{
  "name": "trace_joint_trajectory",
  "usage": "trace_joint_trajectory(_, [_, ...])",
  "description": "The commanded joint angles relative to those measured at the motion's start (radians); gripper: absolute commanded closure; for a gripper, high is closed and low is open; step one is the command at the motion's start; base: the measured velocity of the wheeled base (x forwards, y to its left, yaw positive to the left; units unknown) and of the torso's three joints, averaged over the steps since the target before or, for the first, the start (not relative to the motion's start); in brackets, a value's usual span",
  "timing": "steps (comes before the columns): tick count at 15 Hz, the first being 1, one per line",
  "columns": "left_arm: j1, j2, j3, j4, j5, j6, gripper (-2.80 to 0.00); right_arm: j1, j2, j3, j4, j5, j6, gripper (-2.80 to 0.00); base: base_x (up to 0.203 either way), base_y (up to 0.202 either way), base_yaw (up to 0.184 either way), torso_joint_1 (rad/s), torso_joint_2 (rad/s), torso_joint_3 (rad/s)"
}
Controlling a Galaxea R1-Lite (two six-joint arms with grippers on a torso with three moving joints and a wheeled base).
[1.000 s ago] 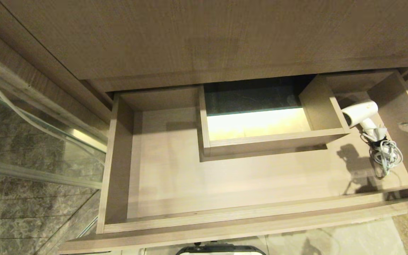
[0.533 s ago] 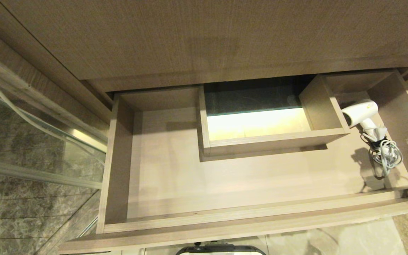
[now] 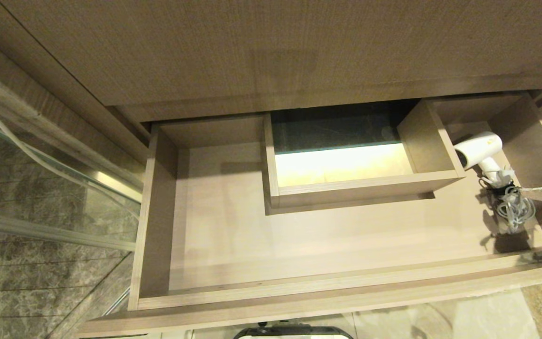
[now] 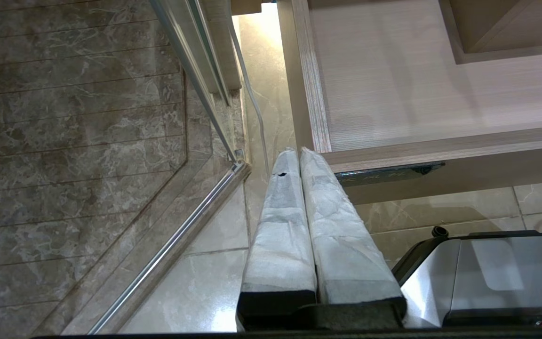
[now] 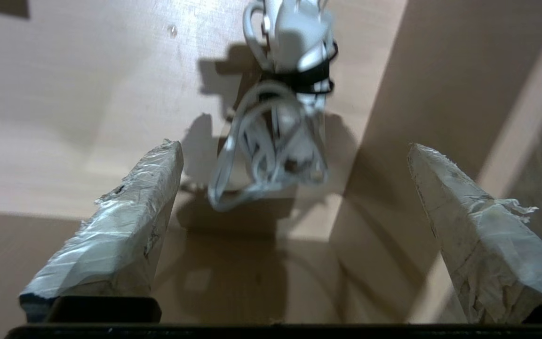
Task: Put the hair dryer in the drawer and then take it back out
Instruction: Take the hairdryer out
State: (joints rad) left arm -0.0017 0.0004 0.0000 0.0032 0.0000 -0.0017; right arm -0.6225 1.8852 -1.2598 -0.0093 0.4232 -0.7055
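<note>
I should next grab the hair dryer by its white handle [image 3: 492, 170], beyond the cord, with my right gripper. Then I can lift it back out of the drawer [image 3: 299, 245].
The small white hair dryer [image 3: 480, 148] lies in the right end of the open light-wood drawer [image 3: 299, 245], barrel toward the back. Its bundled white cord [image 3: 513, 207] trails toward the front. My right gripper [image 5: 293, 145] comes in over the drawer's right wall, open wide and empty. One taped finger [image 3: 537, 190] reaches to just beside the cord. In the right wrist view the cord [image 5: 271, 155] lies ahead between the fingertips, with the hair dryer's handle [image 5: 294, 42] beyond. My left gripper [image 4: 298, 150] is shut and parked by the drawer's front left corner.
A boxed cut-out [image 3: 365, 188] stands at the drawer's back centre, left of the hair dryer. A taller wood panel [image 3: 275, 52] overhangs the back. A glass shower door with a metal rail [image 3: 54, 230] lies to the left. My base [image 3: 294, 333] sits below the drawer front.
My right gripper has come further in from the right edge, lower and closer to the cord. Its shadow on the drawer floor has slid right. The hair dryer has not moved.
</note>
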Motion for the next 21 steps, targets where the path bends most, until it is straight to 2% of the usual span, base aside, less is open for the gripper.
trace_joint_trajectory(1, [0.0, 0.0, 0.002, 0.0, 0.0, 0.0, 0.0, 0.005, 0.098, -0.054, -0.003, 0.038, -0.005, -2.8, 0.0, 0.0, 0.0, 0.0, 0.0, 0.0])
trace_joint_trajectory(4, [0.0, 0.0, 0.001, 0.0, 0.0, 0.0, 0.0, 0.018, 0.184, -0.131, -0.028, 0.088, 0.0, -2.8, 0.0, 0.0, 0.0, 0.0, 0.0, 0.0])
trace_joint_trajectory(8, [0.0, 0.0, 0.002, 0.0, 0.0, 0.0, 0.0, 0.044, 0.287, -0.244, -0.079, 0.098, 0.004, -2.8, 0.0, 0.0, 0.0, 0.0, 0.0, 0.0])
trace_joint_trajectory(20, [0.0, 0.0, 0.002, 0.0, 0.0, 0.0, 0.0, 0.096, 0.451, -0.357, -0.099, 0.098, 0.018, -2.8, 0.0, 0.0, 0.0, 0.0, 0.0, 0.0])
trace_joint_trajectory(21, [0.0, 0.0, 0.002, 0.0, 0.0, 0.0, 0.0, 0.102, 0.45, -0.356, -0.112, 0.098, 0.017, 0.0, 0.0, 0.0, 0.0, 0.0, 0.0, 0.0])
